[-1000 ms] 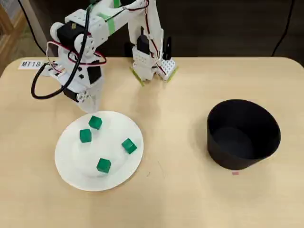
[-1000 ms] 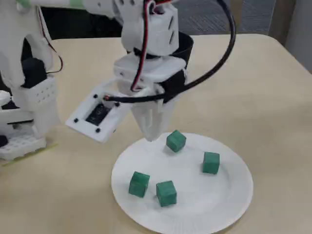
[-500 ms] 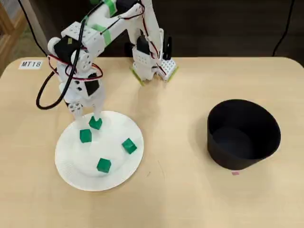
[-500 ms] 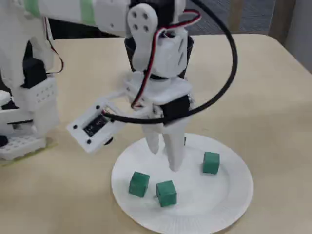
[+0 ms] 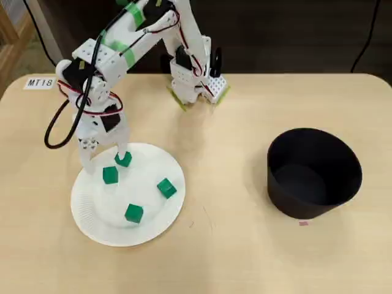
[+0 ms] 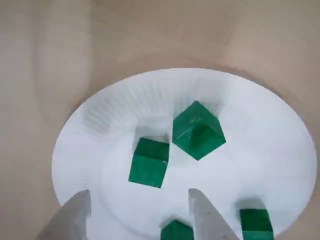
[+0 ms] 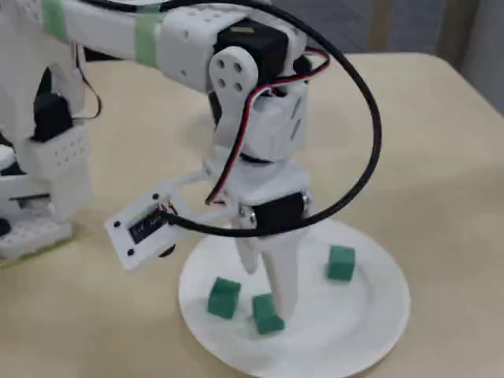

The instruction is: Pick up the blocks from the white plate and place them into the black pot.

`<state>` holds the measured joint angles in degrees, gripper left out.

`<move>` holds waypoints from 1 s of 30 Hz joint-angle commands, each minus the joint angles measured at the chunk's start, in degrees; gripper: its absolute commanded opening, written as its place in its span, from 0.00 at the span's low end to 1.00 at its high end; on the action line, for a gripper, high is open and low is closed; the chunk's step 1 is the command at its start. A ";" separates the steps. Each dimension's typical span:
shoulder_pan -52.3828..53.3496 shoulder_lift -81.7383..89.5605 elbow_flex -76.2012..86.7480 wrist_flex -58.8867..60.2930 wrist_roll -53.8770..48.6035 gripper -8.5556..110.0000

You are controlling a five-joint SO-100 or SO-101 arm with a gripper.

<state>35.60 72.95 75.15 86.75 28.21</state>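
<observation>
My gripper should next grab the block by its opposite sides, so I can put the green block from the white plate (image 5: 92,211) into the black pot (image 5: 314,173).
Four green blocks lie on the white plate (image 5: 92,211): one at the far rim (image 5: 123,160), one beside it (image 5: 110,175), one to the right (image 5: 166,188), one at the front (image 5: 133,213). My gripper (image 5: 104,158) is open and empty, low over the plate's far left edge. In the wrist view its fingers (image 6: 205,215) stand apart over the plate (image 6: 100,125); one block (image 6: 176,231) lies between them and another (image 6: 256,223) outside the right finger. The fixed view shows the gripper (image 7: 268,287) and three blocks; one (image 7: 268,313) is by a fingertip. The black pot (image 5: 314,173) stands empty at the right.
The arm's base (image 5: 196,82) is mounted at the table's far edge. A looping black cable (image 5: 58,131) hangs left of the gripper. A label (image 5: 40,82) is stuck at the far left corner. Bare tabletop (image 5: 226,184) lies between plate and pot.
</observation>
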 commanded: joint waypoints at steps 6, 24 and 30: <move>-0.88 -1.49 -2.11 -1.49 2.02 0.31; -1.49 -5.54 -2.11 -9.40 5.80 0.26; -0.44 -7.38 -2.55 -11.25 8.53 0.14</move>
<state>34.19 65.04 75.15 75.94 35.86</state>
